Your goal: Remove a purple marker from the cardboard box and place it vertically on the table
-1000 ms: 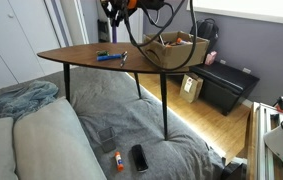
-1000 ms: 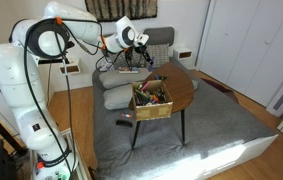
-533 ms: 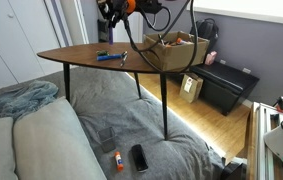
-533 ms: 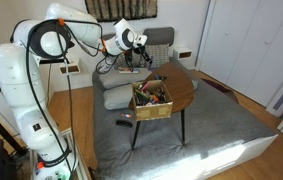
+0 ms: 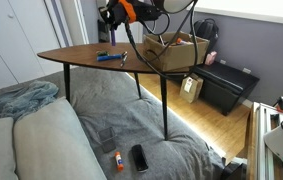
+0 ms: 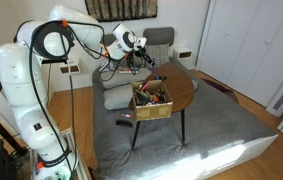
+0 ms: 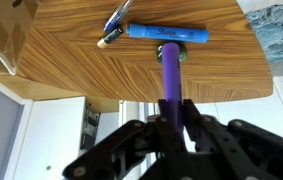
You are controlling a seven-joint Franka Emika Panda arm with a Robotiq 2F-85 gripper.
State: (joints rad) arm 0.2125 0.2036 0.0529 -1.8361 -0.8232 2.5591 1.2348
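Observation:
My gripper should keep holding the purple marker and lower it about 8 cm until the marker stands on the tabletop before letting go, because the purple marker's lower end is still higher than the blue marker.
In the wrist view my gripper [image 7: 169, 125] is shut on the purple marker [image 7: 168, 75], which points straight at the wooden table [image 7: 71, 70]. A brighter blue marker [image 7: 166, 34] and a second pen [image 7: 114, 22] lie on the table just past its tip. In both exterior views the gripper [image 5: 111, 22] [image 6: 134, 52] hangs above the table's [image 5: 81, 53] far end. The cardboard box [image 5: 176, 50] [image 6: 151, 102] with coloured markers stands at the table's other end, away from the gripper.
A small tan labelled box [image 5: 191, 88] and a low black cabinet [image 5: 226, 85] stand on the floor beside the table. A phone [image 5: 139, 157] and a glue stick with an orange cap [image 5: 117, 160] lie on the grey bed cover. Pillows [image 5: 21, 140] are in front.
The arm has come down a little toward the table's far end with the purple marker still in the gripper. Nothing else has moved.

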